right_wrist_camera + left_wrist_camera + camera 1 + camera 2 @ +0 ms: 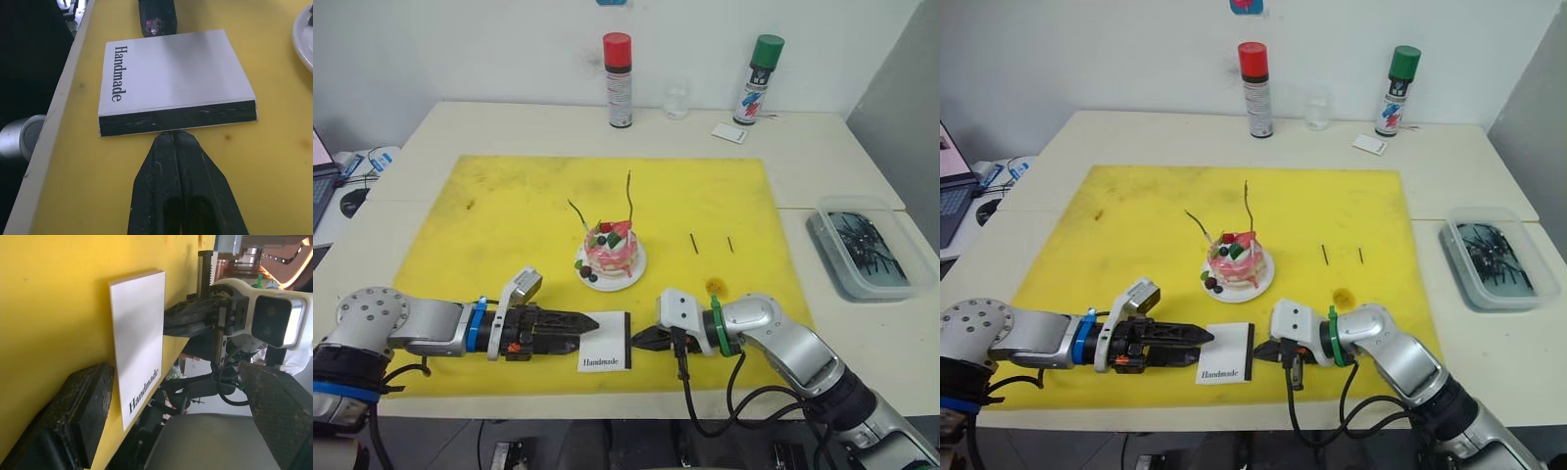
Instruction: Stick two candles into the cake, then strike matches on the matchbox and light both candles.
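My left gripper grabs the matchbox's plain edge next, leaving the matchbox's black strip (627, 340) free to strike matches.
The pink cake (610, 253) sits on its small white plate (634, 266) in the middle of the yellow mat (489, 225). Both candles are stuck in it: one (629, 196) upright, the other (577, 212) leaning left. Two matches (694, 243) (729, 244) lie on the mat to the cake's right. The white matchbox (605, 354) lies flat near the front edge, "Handmade" facing up. My left gripper (590, 319) is open at the box's left edge, one finger (83, 416) low on the mat. My right gripper (171, 134) is shut and empty, its tip touching the box's black strip (181, 117).
A red-capped spray can (619, 80), a small clear glass (676, 98), a green-capped can (759, 78) and a white card (728, 133) stand along the back of the table. A clear bin (862, 247) of dark items sits at the right. A laptop (321, 186) lies at the far left.
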Controlling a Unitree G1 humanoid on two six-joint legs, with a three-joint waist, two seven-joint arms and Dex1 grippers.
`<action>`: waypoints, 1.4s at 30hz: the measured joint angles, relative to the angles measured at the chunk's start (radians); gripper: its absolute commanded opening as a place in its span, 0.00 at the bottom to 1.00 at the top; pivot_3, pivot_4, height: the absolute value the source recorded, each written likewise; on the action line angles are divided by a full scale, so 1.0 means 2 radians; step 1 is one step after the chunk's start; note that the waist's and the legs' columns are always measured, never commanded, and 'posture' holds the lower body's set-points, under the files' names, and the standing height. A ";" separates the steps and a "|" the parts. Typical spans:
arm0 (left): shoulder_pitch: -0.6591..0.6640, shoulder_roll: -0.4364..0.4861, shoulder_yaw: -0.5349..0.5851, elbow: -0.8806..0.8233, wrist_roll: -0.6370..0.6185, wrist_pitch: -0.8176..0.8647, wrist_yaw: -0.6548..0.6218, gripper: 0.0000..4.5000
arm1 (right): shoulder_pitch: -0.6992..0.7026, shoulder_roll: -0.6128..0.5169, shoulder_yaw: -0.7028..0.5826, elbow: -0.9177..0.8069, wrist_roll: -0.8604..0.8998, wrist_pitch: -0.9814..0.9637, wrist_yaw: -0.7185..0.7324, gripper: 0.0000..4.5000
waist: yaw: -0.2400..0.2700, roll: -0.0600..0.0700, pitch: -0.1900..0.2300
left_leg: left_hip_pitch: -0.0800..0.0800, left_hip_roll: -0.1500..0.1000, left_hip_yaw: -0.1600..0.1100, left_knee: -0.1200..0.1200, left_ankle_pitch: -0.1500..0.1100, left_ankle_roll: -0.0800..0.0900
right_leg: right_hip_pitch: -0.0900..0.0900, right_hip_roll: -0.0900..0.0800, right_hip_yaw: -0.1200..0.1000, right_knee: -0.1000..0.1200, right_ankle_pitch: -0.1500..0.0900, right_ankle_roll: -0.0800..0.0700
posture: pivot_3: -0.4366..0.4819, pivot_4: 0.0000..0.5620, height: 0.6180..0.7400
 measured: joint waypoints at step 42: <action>0.049 -0.046 0.054 -0.056 -0.008 -0.031 0.067 1.00 | -0.041 0.082 0.000 0.091 -0.036 -0.023 -0.024 0.01 | -0.001 0.000 -0.001 | 0.000 -0.001 0.000 0.005 0.000 0.000 | 0.000 -0.004 0.001 -0.001 0.001 0.001 | 0.48 0.27 1.00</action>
